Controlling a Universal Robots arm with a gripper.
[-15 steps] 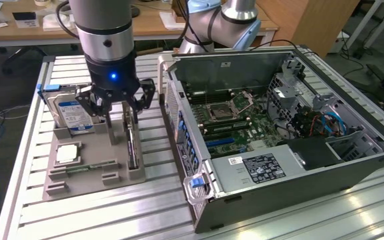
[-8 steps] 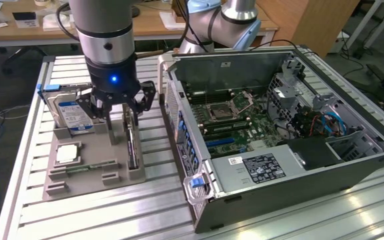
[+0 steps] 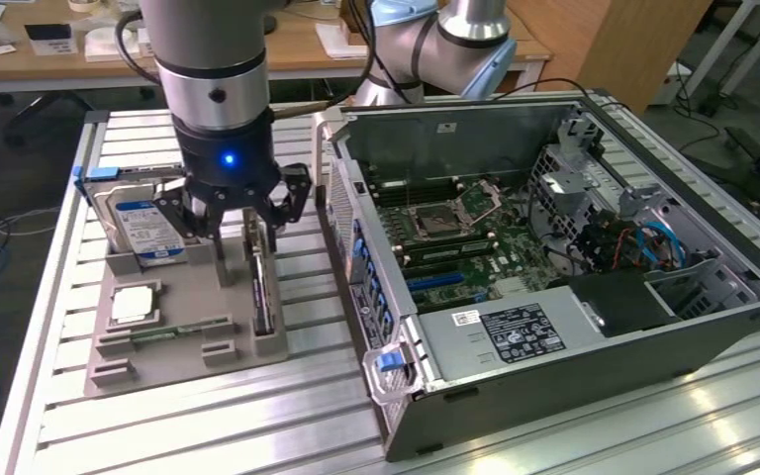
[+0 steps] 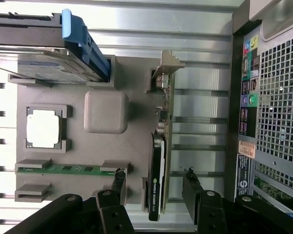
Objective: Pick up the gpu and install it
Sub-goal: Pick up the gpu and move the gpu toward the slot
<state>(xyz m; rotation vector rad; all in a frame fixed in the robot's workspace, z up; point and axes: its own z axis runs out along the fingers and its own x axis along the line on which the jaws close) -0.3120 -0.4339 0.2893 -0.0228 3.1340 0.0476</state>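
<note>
Next, my gripper grips the GPU by its black cooler's upper edge, since the GPU's lower edge sits down in the tray's slot.
The gpu is a thin black card standing on edge in a slot of the grey holder tray, on the side nearest the computer case. In the wrist view the gpu shows as a dark slab with a green logo, its metal bracket end pointing away from me. My gripper hangs just above the tray, open. Its two black fingertips stand one on each side of the card with clear gaps, so the gripper straddles it without touching.
The tray also holds a silver hard drive with a blue handle, a square silver chip and a green memory stick. The open computer case lies right beside the tray, motherboard exposed.
</note>
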